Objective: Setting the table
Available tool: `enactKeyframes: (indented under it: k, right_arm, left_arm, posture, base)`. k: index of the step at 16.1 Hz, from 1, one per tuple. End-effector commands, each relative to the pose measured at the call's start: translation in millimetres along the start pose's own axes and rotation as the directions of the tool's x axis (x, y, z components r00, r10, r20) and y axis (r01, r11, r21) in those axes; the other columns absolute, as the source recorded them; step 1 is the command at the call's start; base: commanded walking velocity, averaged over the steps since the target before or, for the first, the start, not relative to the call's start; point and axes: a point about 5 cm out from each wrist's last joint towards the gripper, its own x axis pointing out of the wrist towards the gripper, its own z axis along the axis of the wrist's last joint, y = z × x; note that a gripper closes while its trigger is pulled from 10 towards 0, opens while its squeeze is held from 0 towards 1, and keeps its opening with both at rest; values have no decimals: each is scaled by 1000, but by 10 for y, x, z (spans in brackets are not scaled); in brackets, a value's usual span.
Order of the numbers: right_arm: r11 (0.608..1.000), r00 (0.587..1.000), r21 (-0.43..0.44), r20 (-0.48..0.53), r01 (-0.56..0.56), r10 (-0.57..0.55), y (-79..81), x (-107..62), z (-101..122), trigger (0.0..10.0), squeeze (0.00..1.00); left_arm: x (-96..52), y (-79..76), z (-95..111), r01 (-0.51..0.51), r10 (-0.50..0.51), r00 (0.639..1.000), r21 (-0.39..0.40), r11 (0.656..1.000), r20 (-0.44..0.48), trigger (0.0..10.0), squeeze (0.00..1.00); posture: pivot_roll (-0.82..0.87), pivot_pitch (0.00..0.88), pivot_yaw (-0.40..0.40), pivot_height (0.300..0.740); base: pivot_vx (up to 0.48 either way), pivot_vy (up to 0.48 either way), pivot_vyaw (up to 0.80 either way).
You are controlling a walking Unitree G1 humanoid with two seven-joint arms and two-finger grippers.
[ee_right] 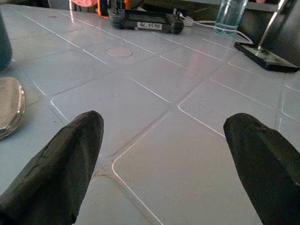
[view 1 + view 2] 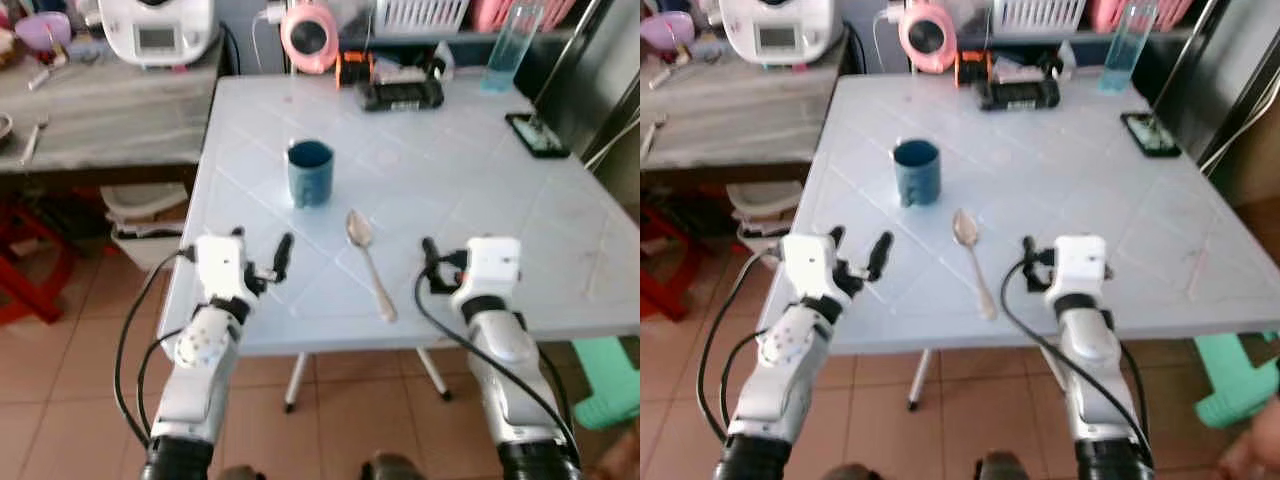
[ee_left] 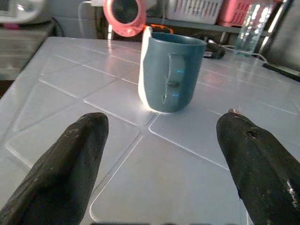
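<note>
The spoon (image 2: 368, 262) needs to be laid at its place setting, so my right gripper next needs to grab it by its slender handle (image 2: 380, 289).
A dark blue mug (image 2: 310, 172) stands upright on the pale blue plastic table (image 2: 480, 190), left of centre. A metal spoon (image 2: 368, 262) lies just in front of it, bowl toward the mug and handle toward the front edge. My left gripper (image 2: 261, 245) hovers open over the table's front left corner, pointing at the mug (image 3: 171, 70), which is a short way ahead and untouched. My right gripper (image 1: 164, 150) is open above the front edge, to the right of the spoon, whose bowl (image 1: 10, 105) lies beside one finger. Neither gripper holds anything.
At the table's far side are a black device (image 2: 400, 95), a tall clear tumbler (image 2: 508, 50) and a phone (image 2: 537, 135). A cluttered grey counter (image 2: 100, 110) stands to the left, with bins (image 2: 145, 215) under it. A green stool (image 2: 605, 385) stands at the right.
</note>
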Motion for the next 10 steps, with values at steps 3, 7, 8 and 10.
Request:
enactKeyframes:
  k: [3, 7, 8, 10]
  right_arm:
    - [1000, 1000, 8, 13, -26, 26, 88, 20, 47, 10000, 0]
    - [999, 999, -15, 14, -40, 40, 50, 107, 80, 10000, 0]
    - [999, 999, -15, 16, -36, 36, 42, 118, 85, 10000, 0]
    - [1000, 1000, -5, 4, -23, 23, 40, 117, 65, 10000, 0]
  left_arm:
    - [-23, 118, 19, -44, 44, 999, 28, 999, 4, 10000, 0]
    - [-50, 144, 34, -54, 54, 999, 40, 998, 2, 10000, 0]
    - [-58, 148, 33, -55, 55, 998, 42, 998, 1, 10000, 0]
    - [-100, 173, 44, -60, 60, 998, 48, 997, -4, 10000, 0]
  posture:
    - [-54, 0, 17, 740]
    - [-38, 0, 22, 740]
    - [-38, 0, 22, 740]
    - [-19, 0, 26, 740]
  base:
    - [0, 0, 0]
    - [0, 0, 303]
    - [0, 0, 800]
    - [0, 0, 0]
